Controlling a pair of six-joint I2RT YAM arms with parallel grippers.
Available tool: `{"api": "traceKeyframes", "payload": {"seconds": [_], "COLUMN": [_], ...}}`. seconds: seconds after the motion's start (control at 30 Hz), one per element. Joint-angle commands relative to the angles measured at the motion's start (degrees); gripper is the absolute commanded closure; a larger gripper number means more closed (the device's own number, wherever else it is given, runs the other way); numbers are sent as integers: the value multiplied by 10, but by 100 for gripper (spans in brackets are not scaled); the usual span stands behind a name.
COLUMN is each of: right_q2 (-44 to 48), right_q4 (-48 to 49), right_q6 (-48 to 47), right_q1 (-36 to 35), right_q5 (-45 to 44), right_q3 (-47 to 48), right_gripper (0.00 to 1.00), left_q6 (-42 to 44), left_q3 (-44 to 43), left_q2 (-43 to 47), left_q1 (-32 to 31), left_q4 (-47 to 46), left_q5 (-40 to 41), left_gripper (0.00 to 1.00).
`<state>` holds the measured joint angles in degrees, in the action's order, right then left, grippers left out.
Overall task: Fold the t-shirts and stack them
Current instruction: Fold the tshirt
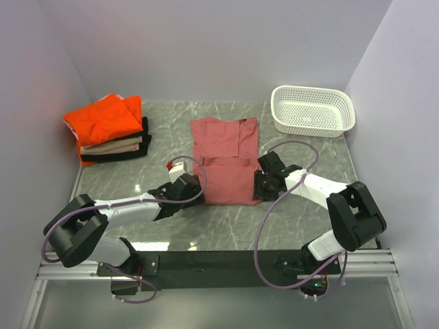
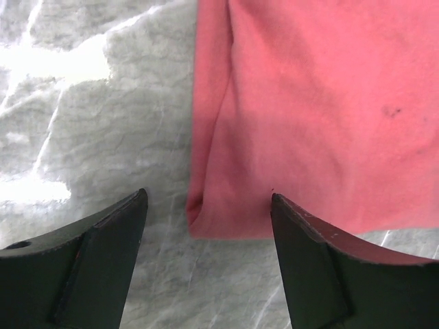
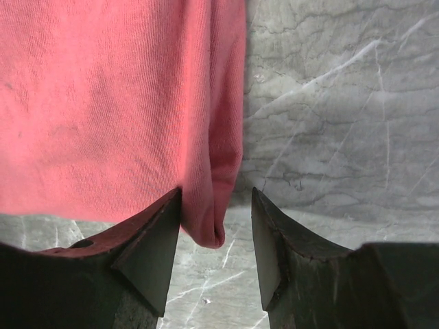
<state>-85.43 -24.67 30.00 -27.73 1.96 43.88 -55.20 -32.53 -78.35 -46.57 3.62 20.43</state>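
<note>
One finger of my left gripper is down at the cloth in the left wrist view. I should close my left gripper on the salmon t-shirt's corner now.
The salmon t-shirt [image 1: 225, 161] lies flat in the middle of the table, sides folded in and near end already folded up, as a short rectangle. My left gripper [image 1: 192, 186] is open at its near left corner [image 2: 195, 219], which lies between the jaws. My right gripper [image 1: 263, 185] is open at its near right corner [image 3: 212, 229]; the folded edge sits between the jaws, untouched by the right finger. A stack of folded shirts, orange [image 1: 103, 122] on top of beige [image 1: 116, 145] and black [image 1: 134, 153], sits at the far left.
A white perforated basket [image 1: 313, 110] stands at the far right corner. Grey walls close in the table on the left, back and right. Marble tabletop [image 1: 233, 226] shows between the shirt and the arm bases.
</note>
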Motion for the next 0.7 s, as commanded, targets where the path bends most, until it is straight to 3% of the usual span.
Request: {"api": "traceKeyframes", "payload": {"seconds": [0.0, 0.07, 0.17, 0.3, 0.4, 0.53, 0.67], "right_q2": [11, 11, 17, 21, 23, 34, 49], "right_q4": [9, 14, 13, 11, 8, -1, -18], "right_q6": [13, 15, 18, 22, 22, 23, 24], "right_q1": [-2, -4, -9, -18, -22, -29, -38], "right_q5": [5, 7, 9, 9, 14, 16, 12], "right_q3": [-29, -34, -39, -39, -38, -36, -39], "right_gripper": [48, 48, 49, 56, 68, 97, 100], "left_q6": [-2, -3, -5, -10, -18, -29, -33], "left_q3": [5, 6, 4, 8, 15, 36, 56], "left_q2": [-15, -23, -35, -43, -37, -20, 0], "left_q1": [2, 2, 2, 2, 2, 2, 0], "left_q4": [-26, -30, -29, -27, -23, -15, -10], "left_q5": [-18, -21, -24, -31, -36, -42, -56], "left_gripper": [23, 25, 36, 47, 56, 74, 97]}}
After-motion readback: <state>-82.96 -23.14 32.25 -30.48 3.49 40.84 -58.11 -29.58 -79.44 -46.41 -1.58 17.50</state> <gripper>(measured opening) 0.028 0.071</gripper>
